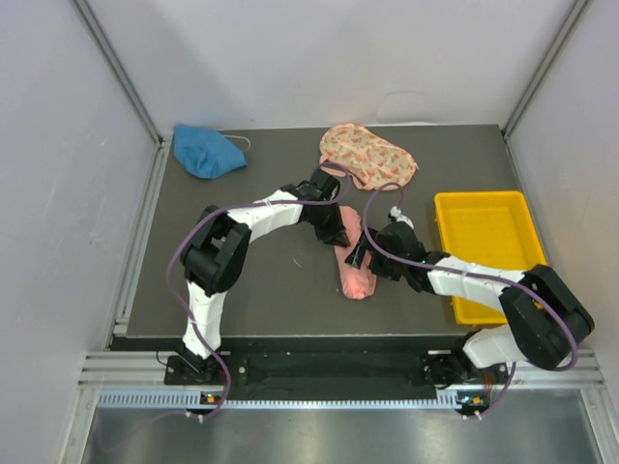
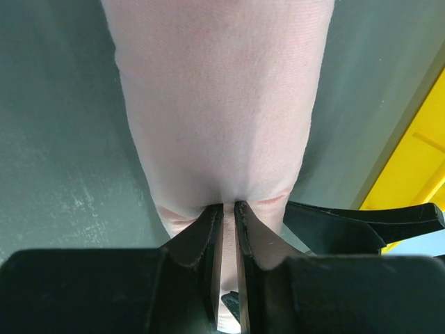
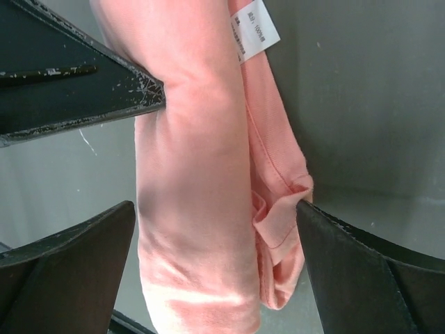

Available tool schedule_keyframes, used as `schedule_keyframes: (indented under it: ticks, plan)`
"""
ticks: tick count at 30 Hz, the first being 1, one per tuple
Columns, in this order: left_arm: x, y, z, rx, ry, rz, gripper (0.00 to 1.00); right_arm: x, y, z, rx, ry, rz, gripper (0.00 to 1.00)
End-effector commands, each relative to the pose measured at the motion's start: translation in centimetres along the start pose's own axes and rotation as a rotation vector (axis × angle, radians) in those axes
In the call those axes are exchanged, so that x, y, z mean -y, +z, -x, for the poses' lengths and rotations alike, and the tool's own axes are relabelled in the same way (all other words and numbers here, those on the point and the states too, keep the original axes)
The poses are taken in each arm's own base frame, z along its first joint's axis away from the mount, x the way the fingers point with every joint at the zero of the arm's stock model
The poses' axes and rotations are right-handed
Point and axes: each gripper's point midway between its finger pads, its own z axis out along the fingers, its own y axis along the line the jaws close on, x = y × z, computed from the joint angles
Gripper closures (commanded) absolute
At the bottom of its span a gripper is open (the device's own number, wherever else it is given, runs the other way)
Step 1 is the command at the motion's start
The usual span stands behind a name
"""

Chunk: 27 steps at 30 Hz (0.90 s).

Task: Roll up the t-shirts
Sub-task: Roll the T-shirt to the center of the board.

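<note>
Next, my right gripper grips the salmon-pink t-shirt across its middle (image 1: 360, 259) (image 3: 217, 204), enclosing the loose tag-side layer, to place it rolled in the tray.
The salmon-pink t-shirt (image 1: 356, 273) lies folded into a long narrow strip on the dark mat, running near to far. My left gripper (image 1: 336, 230) is near its middle, shut on a pinch of the pink cloth (image 2: 222, 125). My right gripper (image 1: 366, 253) is open and straddles the strip from the right. In the right wrist view the pink shirt (image 3: 201, 181) with its white neck tag (image 3: 254, 31) lies between the spread fingers (image 3: 361, 257). The blue t-shirt (image 1: 208, 151) lies bunched at the far left. The cream floral t-shirt (image 1: 369, 157) lies at the far middle.
A yellow tray (image 1: 488, 246) stands on the right side of the mat, close behind my right arm; its edge shows in the left wrist view (image 2: 417, 167). White walls close in the mat (image 1: 271, 280) on three sides.
</note>
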Motion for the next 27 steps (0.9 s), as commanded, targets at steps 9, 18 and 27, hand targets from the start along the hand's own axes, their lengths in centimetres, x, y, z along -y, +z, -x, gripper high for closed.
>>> schedule_keyframes:
  ticks: [9,18,27]
  plan:
    - [-0.6,0.7,0.7,0.024,0.022,0.050,0.83,1.5,-1.2,1.9,0.075,-0.055,-0.046,0.01]
    - [-0.8,0.8,0.7,0.023,0.021,0.059,0.83,-0.7,1.5,1.2,0.024,-0.061,0.110,0.01]
    - [-0.7,0.9,0.7,0.021,0.020,0.060,0.83,-1.2,1.9,1.4,-0.004,-0.037,0.123,0.01]
